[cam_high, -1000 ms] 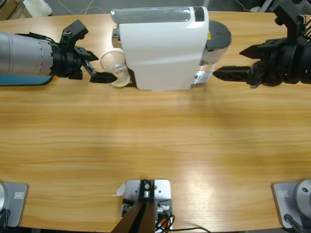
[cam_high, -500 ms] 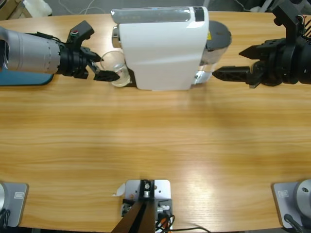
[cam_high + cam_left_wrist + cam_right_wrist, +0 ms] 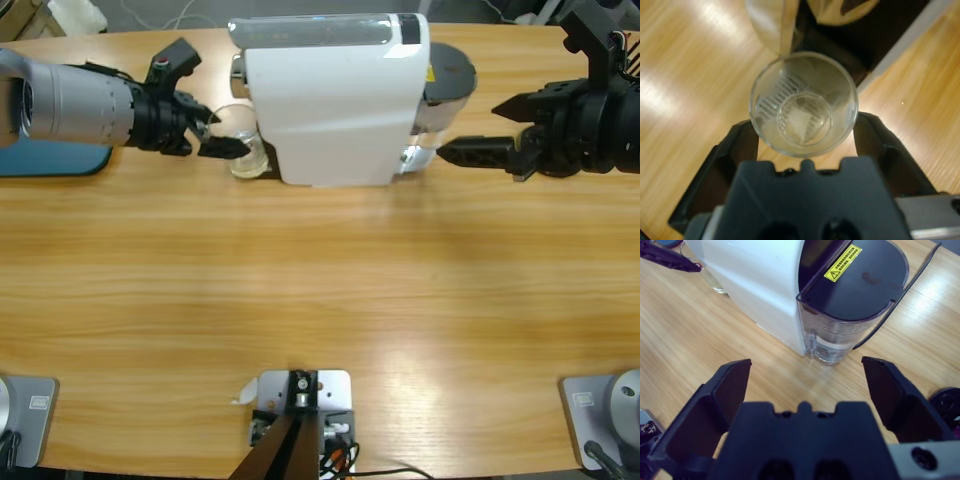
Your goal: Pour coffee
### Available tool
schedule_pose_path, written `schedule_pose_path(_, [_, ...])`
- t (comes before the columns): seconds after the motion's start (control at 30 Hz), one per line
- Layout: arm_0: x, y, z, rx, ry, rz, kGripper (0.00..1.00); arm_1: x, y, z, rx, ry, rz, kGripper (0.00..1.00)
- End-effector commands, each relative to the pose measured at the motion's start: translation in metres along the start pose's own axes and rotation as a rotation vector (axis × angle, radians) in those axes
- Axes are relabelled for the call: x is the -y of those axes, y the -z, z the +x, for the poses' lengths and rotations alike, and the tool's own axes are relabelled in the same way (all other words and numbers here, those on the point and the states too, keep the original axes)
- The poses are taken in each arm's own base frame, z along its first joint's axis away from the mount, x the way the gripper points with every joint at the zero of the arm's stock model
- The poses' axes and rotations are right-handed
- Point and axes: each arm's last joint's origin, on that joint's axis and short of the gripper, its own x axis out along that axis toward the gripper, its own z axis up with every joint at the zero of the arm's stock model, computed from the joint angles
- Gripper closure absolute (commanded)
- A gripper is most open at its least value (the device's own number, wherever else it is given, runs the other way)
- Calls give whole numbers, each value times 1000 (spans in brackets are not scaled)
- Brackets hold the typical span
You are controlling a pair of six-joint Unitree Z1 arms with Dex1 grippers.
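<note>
Pale coffee lies at the bottom of the tumbler. I will next grab the open tumbler by its sides with my left gripper to hold it upright.
A small clear tumbler stands under the spout of the white coffee machine. It holds a little pale coffee. My left gripper is open, with one black jaw on each side of the tumbler, close to its wall. In the high view the left gripper reaches in from the left. My right gripper hangs open to the right of the machine, facing its clear water tank, with nothing between its jaws.
The machine's black tank lid carries a yellow warning label. A black cable runs behind it. A blue flat object lies under the left arm. A round black thing shows at the right wrist view's edge.
The left gripper has moved right along the table until its jaws straddle the tumbler. The right arm has stayed still.
</note>
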Motion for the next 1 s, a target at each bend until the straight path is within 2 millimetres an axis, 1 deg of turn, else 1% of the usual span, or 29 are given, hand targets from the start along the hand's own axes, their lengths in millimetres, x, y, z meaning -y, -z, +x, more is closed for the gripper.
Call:
schedule_pose_path(0.03, [-5, 7, 23, -41, 24, -26, 225, 0, 9, 14, -59, 12, 9, 0])
schedule_pose_path(0.07, [-5, 7, 24, -40, 28, -26, 231, 0, 9, 14, -60, 12, 9, 0])
schedule_pose_path(0.1, [-5, 7, 25, -40, 36, -27, 274, 0, 9, 14, -60, 12, 9, 0])
schedule_pose_path(0.13, [-4, 7, 26, -39, 39, -26, 394, 0, 9, 14, -61, 12, 9, 0])
schedule_pose_path(0.23, [-3, 8, 25, -29, 44, -24, 879, 0, 9, 16, -62, 12, 9, 0])
schedule_pose_path(0.27, [-3, 8, 25, -29, 45, -28, 989, 0, 9, 16, -62, 10, 10, 0])
schedule_pose_path(0.47, [-2, 10, 22, -10, 43, -100, 1000, 0, 9, 15, -59, 11, 13, 0])
schedule_pose_path(0.57, [-2, 10, 22, -12, 31, -98, 1000, 0, 9, 15, -57, 11, 15, 0])
schedule_pose_path(0.8, [2, 20, 15, -37, -19, -79, 1000, 0, 9, 15, -57, 11, 17, 0])
schedule_pose_path(1.0, [4, 26, 1, -39, -73, -74, 1000, 0, 9, 15, -56, 11, 18, 0])
